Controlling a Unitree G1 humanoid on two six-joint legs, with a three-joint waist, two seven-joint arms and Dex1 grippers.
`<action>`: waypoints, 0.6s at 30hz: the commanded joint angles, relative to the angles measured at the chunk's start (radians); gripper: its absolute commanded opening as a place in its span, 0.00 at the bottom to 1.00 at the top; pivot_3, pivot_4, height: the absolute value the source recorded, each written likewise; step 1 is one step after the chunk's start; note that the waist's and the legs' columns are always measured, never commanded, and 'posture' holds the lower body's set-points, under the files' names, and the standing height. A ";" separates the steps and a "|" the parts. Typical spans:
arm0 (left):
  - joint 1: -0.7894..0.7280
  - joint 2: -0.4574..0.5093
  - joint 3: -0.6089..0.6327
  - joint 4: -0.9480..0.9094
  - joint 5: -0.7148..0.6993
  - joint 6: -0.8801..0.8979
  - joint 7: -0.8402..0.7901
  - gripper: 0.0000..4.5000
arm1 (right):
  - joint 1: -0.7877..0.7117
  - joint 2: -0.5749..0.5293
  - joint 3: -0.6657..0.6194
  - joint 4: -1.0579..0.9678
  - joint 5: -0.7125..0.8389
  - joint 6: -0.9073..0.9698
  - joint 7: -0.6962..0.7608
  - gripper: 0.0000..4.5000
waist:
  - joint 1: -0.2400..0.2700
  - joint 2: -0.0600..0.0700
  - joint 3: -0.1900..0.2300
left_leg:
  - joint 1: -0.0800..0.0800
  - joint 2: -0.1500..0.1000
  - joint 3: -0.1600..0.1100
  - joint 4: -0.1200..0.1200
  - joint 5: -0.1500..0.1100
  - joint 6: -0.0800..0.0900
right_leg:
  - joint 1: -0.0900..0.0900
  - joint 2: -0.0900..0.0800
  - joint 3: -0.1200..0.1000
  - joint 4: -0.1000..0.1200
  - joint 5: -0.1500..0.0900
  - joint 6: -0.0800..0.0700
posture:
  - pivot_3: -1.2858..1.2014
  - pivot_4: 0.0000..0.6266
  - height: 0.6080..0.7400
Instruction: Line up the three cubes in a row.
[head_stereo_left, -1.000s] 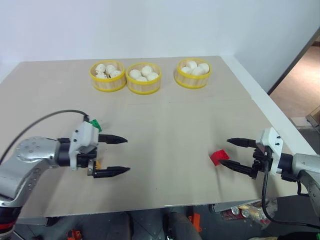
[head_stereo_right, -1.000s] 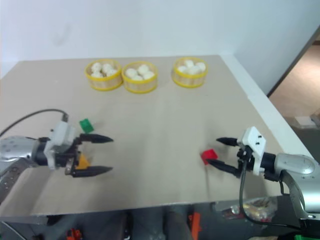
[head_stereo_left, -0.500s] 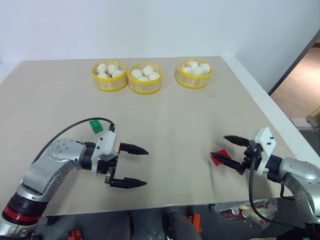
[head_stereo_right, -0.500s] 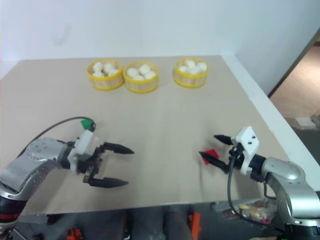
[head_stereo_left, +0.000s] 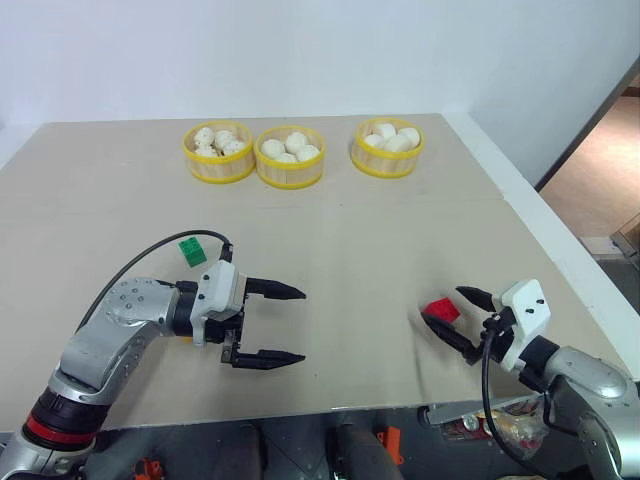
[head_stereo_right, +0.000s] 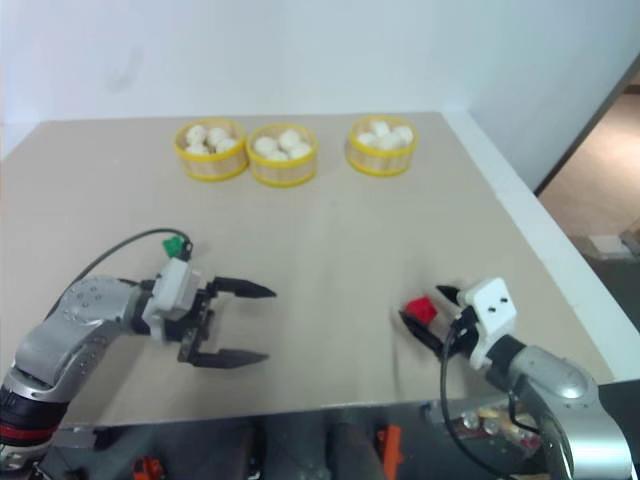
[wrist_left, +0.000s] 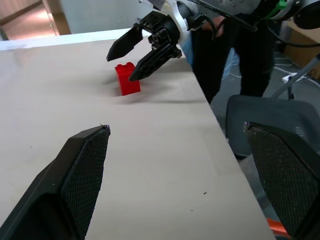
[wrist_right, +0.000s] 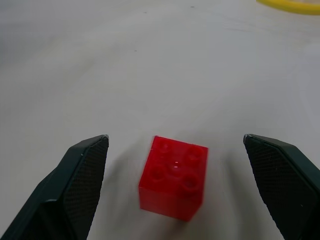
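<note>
My right gripper should go lower before it closes on the cube. Its fingers are above the red cube's studded top (head_stereo_left: 441, 308), so they would miss the cube if they closed now.
The red cube (head_stereo_left: 441, 310) sits on the table near the front right, between the two spread fingers of my right gripper (head_stereo_left: 443, 305). In the right wrist view the cube (wrist_right: 173, 177) lies studs up inside the open right gripper (wrist_right: 175, 137), touching neither finger. The green cube (head_stereo_left: 192, 251) rests at the left, just behind my left arm. My left gripper (head_stereo_left: 303, 325) hovers open and empty over the front left of the table, pointing towards the red cube (wrist_left: 127, 79) and the right gripper (wrist_left: 120, 66).
Three yellow baskets of white buns (head_stereo_left: 217, 172) (head_stereo_left: 290, 178) (head_stereo_left: 387, 166) stand in a row at the back. The table's front edge runs close under both grippers, and its right edge lies just beyond the right gripper. A black chair (wrist_left: 270, 115) stands past that edge.
The left gripper has moved right, towards the table's middle. The right gripper has sunk and turned, so its fingers now straddle the red cube. Both stay open.
</note>
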 joint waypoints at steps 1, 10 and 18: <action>-0.009 -0.006 0.008 -0.011 -0.001 -0.013 0.006 0.99 | -0.011 0.027 -0.002 -0.059 -0.004 0.028 -0.067 1.00 | 0.000 0.000 0.000 | 0.000 0.000 0.000 0.000 0.000 0.000 | 0.000 0.000 0.000 0.000 0.000 0.000 | 0.52 0.24 1.00; 0.004 -0.010 0.006 -0.025 -0.005 0.000 0.021 0.99 | 0.020 0.117 0.054 -0.142 -0.025 0.114 -0.201 1.00 | 0.000 0.000 0.000 | -0.001 0.000 0.000 0.000 0.000 0.000 | 0.000 0.000 0.000 0.000 0.000 0.000 | 0.52 0.24 1.00; 0.008 -0.009 0.006 -0.031 -0.008 0.007 0.035 1.00 | 0.084 0.153 0.069 -0.149 -0.078 0.082 -0.252 0.51 | 0.000 0.000 0.000 | 0.000 0.000 0.000 0.000 0.000 0.000 | 0.000 -0.001 0.000 0.000 0.000 0.000 | 0.52 0.24 1.00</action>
